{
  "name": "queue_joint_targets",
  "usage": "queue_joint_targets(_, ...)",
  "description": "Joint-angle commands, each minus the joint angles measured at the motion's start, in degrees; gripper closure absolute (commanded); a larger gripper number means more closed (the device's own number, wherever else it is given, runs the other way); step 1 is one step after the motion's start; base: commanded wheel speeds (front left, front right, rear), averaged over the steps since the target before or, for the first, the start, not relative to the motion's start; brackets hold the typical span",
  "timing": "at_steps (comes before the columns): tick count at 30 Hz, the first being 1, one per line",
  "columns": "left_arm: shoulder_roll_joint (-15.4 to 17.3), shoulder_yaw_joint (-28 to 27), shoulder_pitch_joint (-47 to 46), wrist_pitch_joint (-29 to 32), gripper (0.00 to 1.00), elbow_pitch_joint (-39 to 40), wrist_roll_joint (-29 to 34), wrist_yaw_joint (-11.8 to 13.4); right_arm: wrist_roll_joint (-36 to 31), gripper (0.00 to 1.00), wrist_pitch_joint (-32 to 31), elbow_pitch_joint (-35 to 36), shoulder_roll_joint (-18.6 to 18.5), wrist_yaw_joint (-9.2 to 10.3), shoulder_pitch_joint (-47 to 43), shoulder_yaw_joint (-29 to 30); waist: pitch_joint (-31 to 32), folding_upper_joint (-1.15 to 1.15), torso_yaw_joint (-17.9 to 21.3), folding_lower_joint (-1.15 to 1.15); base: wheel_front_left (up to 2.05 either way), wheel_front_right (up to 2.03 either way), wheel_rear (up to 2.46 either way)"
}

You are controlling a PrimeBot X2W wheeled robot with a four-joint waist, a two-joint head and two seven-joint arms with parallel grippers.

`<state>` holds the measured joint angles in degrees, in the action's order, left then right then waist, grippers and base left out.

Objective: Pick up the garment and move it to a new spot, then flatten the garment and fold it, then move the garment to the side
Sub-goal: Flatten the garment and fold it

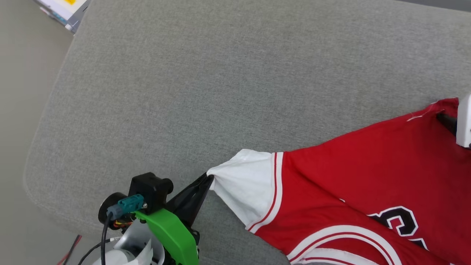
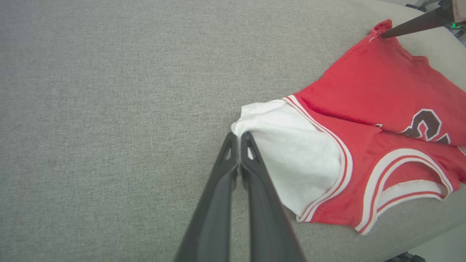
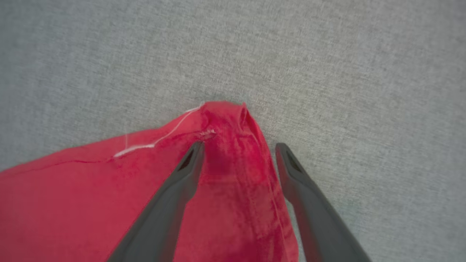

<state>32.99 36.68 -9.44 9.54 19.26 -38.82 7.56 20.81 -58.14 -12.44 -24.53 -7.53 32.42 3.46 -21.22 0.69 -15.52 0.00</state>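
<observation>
The garment's red body (image 1: 375, 163) lies folded over part of its print, and its rolled hem corner (image 1: 446, 107) bunches up in a fold, so my right gripper needs to grab the garment there next.
The garment (image 1: 368, 173) is a red jersey with a white sleeve (image 1: 244, 184) and lies spread on the grey cushion (image 1: 220, 81) at the lower right. My left gripper (image 1: 209, 179) is shut on the sleeve's outer corner, which is drawn to a point; in the left wrist view the left gripper (image 2: 238, 135) has its tips pressed together at the sleeve (image 2: 295, 160) edge. My right gripper (image 3: 240, 145) is open, and its fingers stand either side of a bunched red hem corner (image 3: 225, 120) of the garment. That right gripper (image 1: 441, 118) sits at the head view's right edge.
The cushion's rounded left edge (image 1: 40, 121) drops to a pale floor (image 1: 18, 73). A stack of papers or boxes (image 1: 64, 11) lies on the floor at the upper left. Wide bare cushion stretches behind and left of the garment. The cushion's near edge (image 2: 418, 240) runs past the collar.
</observation>
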Motion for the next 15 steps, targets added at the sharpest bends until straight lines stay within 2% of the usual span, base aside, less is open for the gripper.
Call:
queue_joint_targets(1,-0.62,0.09,-0.95,-0.48,1.0,-0.13,-0.38,-0.42,-0.68,0.0,0.64,-1.42,-0.31,0.04,0.73,0.13,-2.36,-0.69,-2.98,0.0,0.0,0.0,0.0)
queue_joint_targets(7,-1.57,0.71,-1.24,-1.02,1.0,-0.67,-0.6,-0.86,-0.48,0.0,1.61,-5.22,-0.22,0.04,-1.1,-0.68,-2.35,-0.69,-4.15,0.0,0.0,0.0,0.0)
queue_joint_targets(8,-1.77,0.87,-1.46,-1.25,1.0,-1.06,-0.69,-1.17,-0.09,0.57,0.69,-6.62,-0.64,0.04,-2.17,-1.84,-2.32,-0.69,-4.44,0.0,0.0,0.0,0.0)
queue_joint_targets(9,-1.82,0.9,-1.51,-1.33,1.0,-1.19,-0.72,-1.23,0.07,0.97,0.59,-6.73,-0.79,0.04,-2.39,-2.14,-2.29,-0.69,-4.49,0.0,0.0,0.0,0.0)
queue_joint_targets(10,-1.89,0.92,-1.57,-1.44,1.0,-1.36,-0.76,-1.31,0.27,1.0,0.75,-6.78,-1.0,0.04,-2.55,-2.4,-2.24,-0.69,-4.54,0.0,0.0,0.0,0.0)
queue_joint_targets(15,-2.07,1.08,-1.55,-1.81,1.0,-2.25,-0.85,-1.43,1.31,1.0,3.67,-7.25,-1.25,0.04,-2.38,-2.79,-1.11,-0.69,-4.24,0.0,0.0,0.0,0.0)
